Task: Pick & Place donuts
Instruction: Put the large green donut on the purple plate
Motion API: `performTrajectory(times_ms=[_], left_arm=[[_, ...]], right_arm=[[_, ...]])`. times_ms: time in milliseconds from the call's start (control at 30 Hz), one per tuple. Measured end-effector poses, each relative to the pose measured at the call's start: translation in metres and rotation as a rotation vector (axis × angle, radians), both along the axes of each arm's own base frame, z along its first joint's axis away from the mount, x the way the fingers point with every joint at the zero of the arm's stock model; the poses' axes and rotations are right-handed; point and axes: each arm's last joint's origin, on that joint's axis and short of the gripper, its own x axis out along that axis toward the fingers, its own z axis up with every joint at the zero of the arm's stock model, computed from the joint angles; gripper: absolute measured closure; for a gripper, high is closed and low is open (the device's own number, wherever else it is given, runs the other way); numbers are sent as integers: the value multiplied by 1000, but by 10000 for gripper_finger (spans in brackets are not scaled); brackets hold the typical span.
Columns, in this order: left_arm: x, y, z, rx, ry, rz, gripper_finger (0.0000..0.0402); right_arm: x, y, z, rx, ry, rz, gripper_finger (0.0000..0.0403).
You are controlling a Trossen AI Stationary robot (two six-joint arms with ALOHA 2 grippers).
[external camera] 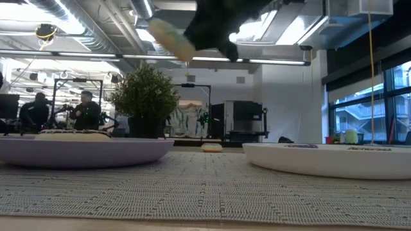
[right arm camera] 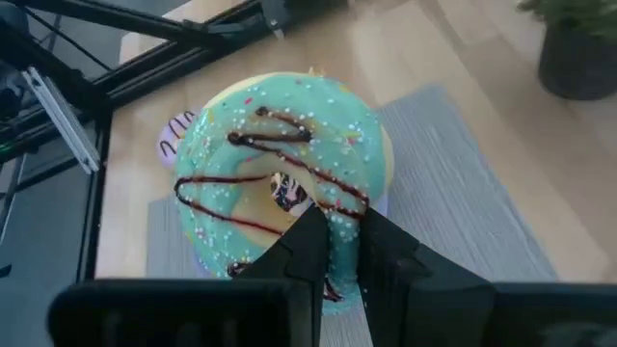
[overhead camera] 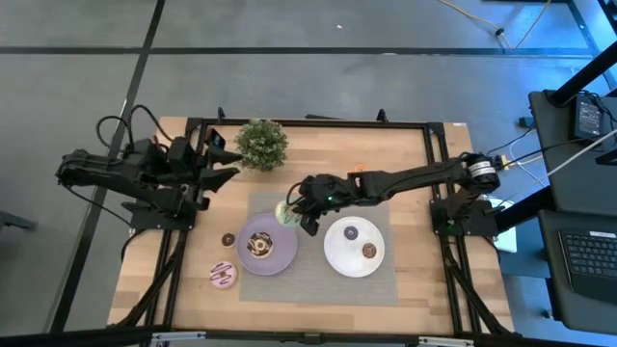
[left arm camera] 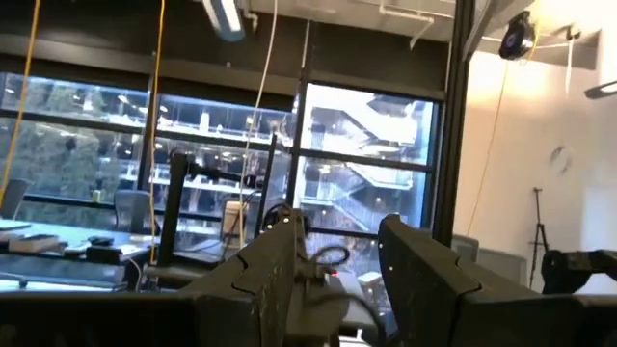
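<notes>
The green donut is high above the lilac plate's far edge (overhead camera: 262, 216), so it is too early to open my right gripper. It should first lower the donut about 12 cm and move it about 6 cm across, over the plate.
My right gripper (overhead camera: 297, 205) reaches from the table's right to the middle and is shut on the green donut (right arm camera: 289, 178), which has mint icing and a chocolate drizzle. It hangs above the lilac plate's (overhead camera: 280, 262) far edge. A chocolate-white donut (overhead camera: 260, 247) lies on that plate. The white plate (overhead camera: 339, 262) holds a tiny purple donut (overhead camera: 352, 231) and a tiny brown donut (overhead camera: 369, 251). A small brown donut (overhead camera: 228, 239) and a pink donut (overhead camera: 223, 276) lie on the bare table left of the mat. My left gripper (left arm camera: 337, 280) is open and waits at the table's far left. My right gripper pinches the green donut between its two fingers (right arm camera: 310, 246) on the ring's near rim (right arm camera: 339, 231). The fingers come from above, slanting down from the table's right. The donut (external camera: 170, 38) is lifted clear and tilted, high above the plates.
A potted plant (overhead camera: 261, 143) stands at the far edge, left of centre. A grey mat (overhead camera: 386, 280) lies under both plates. A small orange thing (overhead camera: 359, 168) sits on the wood near the far edge. People (external camera: 83, 109) sit in the room beyond the table.
</notes>
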Motion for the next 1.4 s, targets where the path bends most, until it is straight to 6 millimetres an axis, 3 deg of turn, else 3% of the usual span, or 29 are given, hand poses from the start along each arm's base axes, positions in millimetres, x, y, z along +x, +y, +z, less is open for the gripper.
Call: performTrajectory(times_ms=[233, 533, 1033, 1400], left_arm=[[4, 1, -10, -54, 109, 20, 258], [6, 2, -15, -82, 161, 48, 258], [6, 2, -15, -83, 162, 56, 258], [6, 2, -16, -81, 173, 57, 258]], right_arm=[[17, 3, -41, 35, 77, 47, 350], [32, 26, -84, 105, 120, 135, 350], [38, 30, -111, 119, 155, 123, 350], [38, 30, -112, 116, 153, 126, 350]])
